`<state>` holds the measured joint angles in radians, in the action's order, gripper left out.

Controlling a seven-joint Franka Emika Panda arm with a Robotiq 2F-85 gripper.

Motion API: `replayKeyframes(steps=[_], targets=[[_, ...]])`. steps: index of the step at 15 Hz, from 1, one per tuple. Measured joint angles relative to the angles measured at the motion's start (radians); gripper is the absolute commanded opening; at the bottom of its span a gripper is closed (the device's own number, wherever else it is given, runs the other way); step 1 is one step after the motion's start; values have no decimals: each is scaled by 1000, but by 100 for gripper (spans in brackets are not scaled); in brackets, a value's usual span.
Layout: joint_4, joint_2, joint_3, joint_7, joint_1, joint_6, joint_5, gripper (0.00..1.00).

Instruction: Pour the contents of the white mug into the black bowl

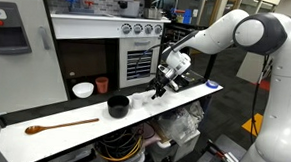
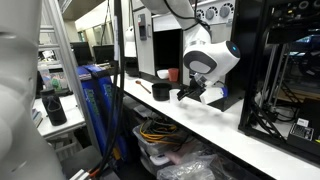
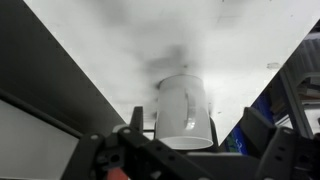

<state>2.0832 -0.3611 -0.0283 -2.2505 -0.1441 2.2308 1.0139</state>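
The gripper grabs the white mug (image 3: 183,108) by its handle next, a finger on each side, so the mug's rim stays free for pouring into the black bowl.
In the wrist view a white mug (image 3: 183,108) with a handle stands on the white counter, just beyond my gripper's (image 3: 194,118) two dark fingers. The jaws are spread wide and do not touch it. In the exterior views the mug is in plain view between the black bowl and the gripper (image 1: 160,89) (image 2: 188,94), which hangs low over the counter. The black bowl (image 1: 117,107) (image 2: 160,91) sits on the counter a short way from the gripper. What is inside the mug does not show.
A small red-orange cup (image 1: 101,85) (image 2: 172,75) and a squat white vessel (image 1: 82,89) stand behind the black bowl. A wooden spoon (image 1: 61,126) lies near the counter's front edge (image 1: 102,137). An oven front (image 1: 139,61) rises behind the counter.
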Motion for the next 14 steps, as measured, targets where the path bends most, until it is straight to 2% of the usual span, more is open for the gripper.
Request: replayKeyframes(steps=[5,14], targets=[[-18,-19,-1,-4,-13,-52,12,100],[-55,-65,6,-18,-12,-80,25,100]])
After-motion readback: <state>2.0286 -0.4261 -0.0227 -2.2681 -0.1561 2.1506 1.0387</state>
